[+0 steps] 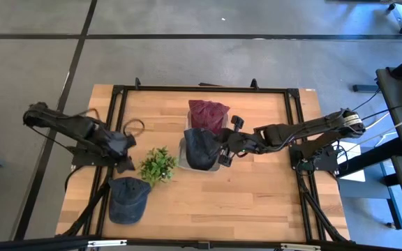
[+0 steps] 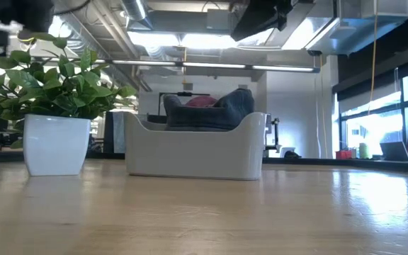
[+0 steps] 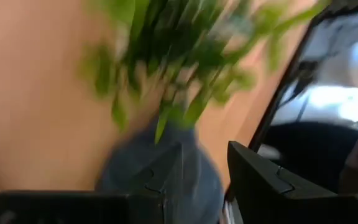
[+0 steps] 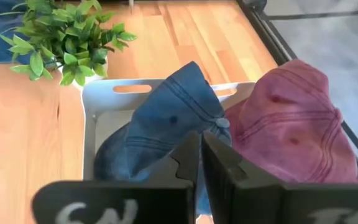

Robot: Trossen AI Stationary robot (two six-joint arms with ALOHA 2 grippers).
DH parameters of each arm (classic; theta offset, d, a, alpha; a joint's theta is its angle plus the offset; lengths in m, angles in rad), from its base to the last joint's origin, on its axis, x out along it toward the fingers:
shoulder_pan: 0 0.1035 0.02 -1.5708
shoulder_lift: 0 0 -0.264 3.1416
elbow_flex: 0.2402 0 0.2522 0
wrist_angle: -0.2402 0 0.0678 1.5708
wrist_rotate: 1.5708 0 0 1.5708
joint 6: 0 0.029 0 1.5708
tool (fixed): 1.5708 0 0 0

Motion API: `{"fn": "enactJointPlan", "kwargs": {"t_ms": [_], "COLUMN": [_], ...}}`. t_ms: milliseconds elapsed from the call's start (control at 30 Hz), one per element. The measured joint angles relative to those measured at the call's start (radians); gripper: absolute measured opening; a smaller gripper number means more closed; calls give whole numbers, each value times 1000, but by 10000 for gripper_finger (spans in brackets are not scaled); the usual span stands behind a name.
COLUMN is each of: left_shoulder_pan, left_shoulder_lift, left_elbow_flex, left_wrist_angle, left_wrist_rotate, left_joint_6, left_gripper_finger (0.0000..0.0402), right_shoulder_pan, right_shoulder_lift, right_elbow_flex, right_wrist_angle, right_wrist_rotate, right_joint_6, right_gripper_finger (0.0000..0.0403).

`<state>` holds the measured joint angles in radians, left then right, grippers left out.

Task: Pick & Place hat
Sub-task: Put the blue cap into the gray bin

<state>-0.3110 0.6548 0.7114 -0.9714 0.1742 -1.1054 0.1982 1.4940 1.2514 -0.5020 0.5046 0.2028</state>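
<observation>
The left gripper will next pick up the second blue cap by its top (image 1: 128, 192), to place the cap in the white bin (image 1: 184, 157).
A dark blue cap (image 1: 201, 148) lies crumpled inside the white bin (image 4: 91, 106), its crown propped up above the rim (image 2: 236, 103). A second blue cap (image 1: 128, 197) lies flat on the table near the near edge. A maroon cap (image 4: 291, 121) lies against the bin's far side. My right gripper (image 4: 201, 155) is shut and hovers above the bin's right end (image 1: 223, 155), clear of the cap in the low view. My left gripper (image 3: 204, 174) is open beside the plant (image 1: 158, 165), with the second blue cap (image 3: 166, 180) beyond its fingers.
A small green plant in a white pot (image 2: 57, 142) stands between the bin and my left gripper. A black frame (image 1: 201, 88) runs around the table. Bare wood lies on the near right part of the table (image 1: 257, 202).
</observation>
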Motion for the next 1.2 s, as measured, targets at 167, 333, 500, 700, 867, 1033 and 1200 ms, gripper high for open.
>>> {"fn": "enactJointPlan", "kwargs": {"t_ms": [167, 333, 500, 700, 867, 1033, 1200], "left_shoulder_pan": [-88, -147, -167, -173, -195, -245, -260], "left_shoulder_lift": [126, 214, 278, 334, 396, 466, 518], "left_elbow_flex": [-66, -136, -179, -216, -252, -270, -266], "left_wrist_angle": [3, 29, 61, 197, 218, 224, 253], "left_wrist_rotate": [53, 45, 4, 7, 47, 29, -35], "left_joint_6": [-81, -116, -127, -97, -101, -124, -197], "left_gripper_finger": [121, 121, 121, 121, 121, 121, 121], "right_shoulder_pan": [0, 0, 0, 0, 0, 0, 0], "right_shoulder_lift": [-1, -1, -1, -1, -1, -1, -1], "right_elbow_flex": [0, 0, 0, 0, 0, 0, 0], "right_wrist_angle": [17, 24, 26, 28, 29, 36, 42], "right_wrist_rotate": [-1, -1, -1, 0, -1, -1, -1], "right_joint_6": [-49, -77, -78, -64, -36, -23, -22], "right_gripper_finger": [23, 25, 25, 25, 25, 25, 25]}}
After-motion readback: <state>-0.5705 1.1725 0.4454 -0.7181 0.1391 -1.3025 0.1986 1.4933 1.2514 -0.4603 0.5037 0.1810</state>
